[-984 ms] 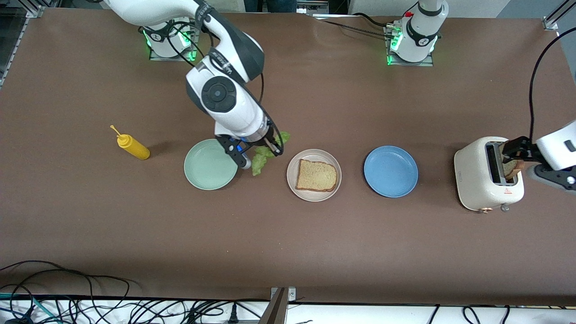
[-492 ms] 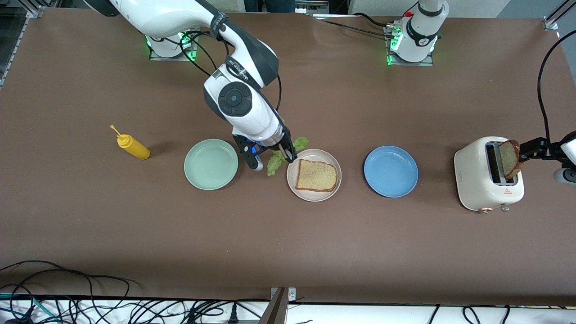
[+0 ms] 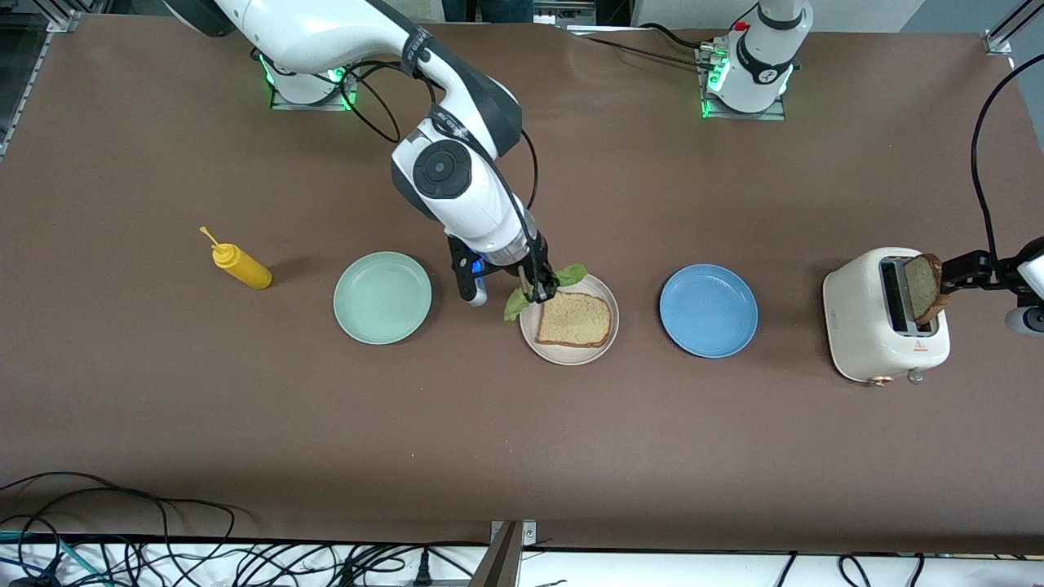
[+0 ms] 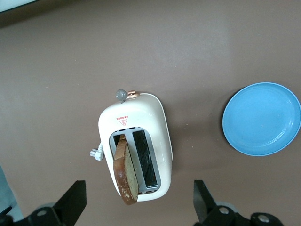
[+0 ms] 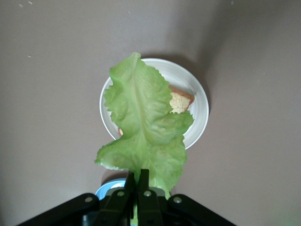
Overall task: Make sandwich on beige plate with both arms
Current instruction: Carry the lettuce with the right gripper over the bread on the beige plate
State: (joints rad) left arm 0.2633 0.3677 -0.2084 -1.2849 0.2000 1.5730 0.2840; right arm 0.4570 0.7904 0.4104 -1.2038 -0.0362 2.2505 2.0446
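Note:
My right gripper is holding the lettuce leaf above the plate's rim, short of the bread slice point(image 5: 180, 100), so it needs to lower the leaf before letting go of it.
The beige plate point(image 3: 571, 357) holds one tan bread slice point(image 3: 573, 319). My right gripper point(image 3: 534, 285) hangs over the plate's rim, shut on a frilly green lettuce leaf point(image 3: 540, 290). In the right wrist view the lettuce leaf point(image 5: 143, 127) dangles from the right gripper point(image 5: 139, 181) and covers most of the bread slice point(image 5: 180, 100) on the beige plate point(image 5: 197, 110). A second bread slice point(image 3: 924, 289) stands tilted in a white toaster point(image 3: 873, 314). My left gripper point(image 3: 950, 277) is above the toaster's end, open. In the left wrist view the left gripper point(image 4: 138, 188) straddles the bread slice point(image 4: 126, 172) without touching it.
A pale mint-green plate point(image 3: 382, 297) and a blue plate point(image 3: 708, 310) flank the beige plate. A yellow mustard bottle point(image 3: 238, 265) lies toward the right arm's end of the table. Cables run along the table edge nearest the front camera.
My right arm has carried the lettuce from beside the mint-green plate to over the beige plate's rim. My left gripper has drawn back from the slice in the toaster, uncovering it.

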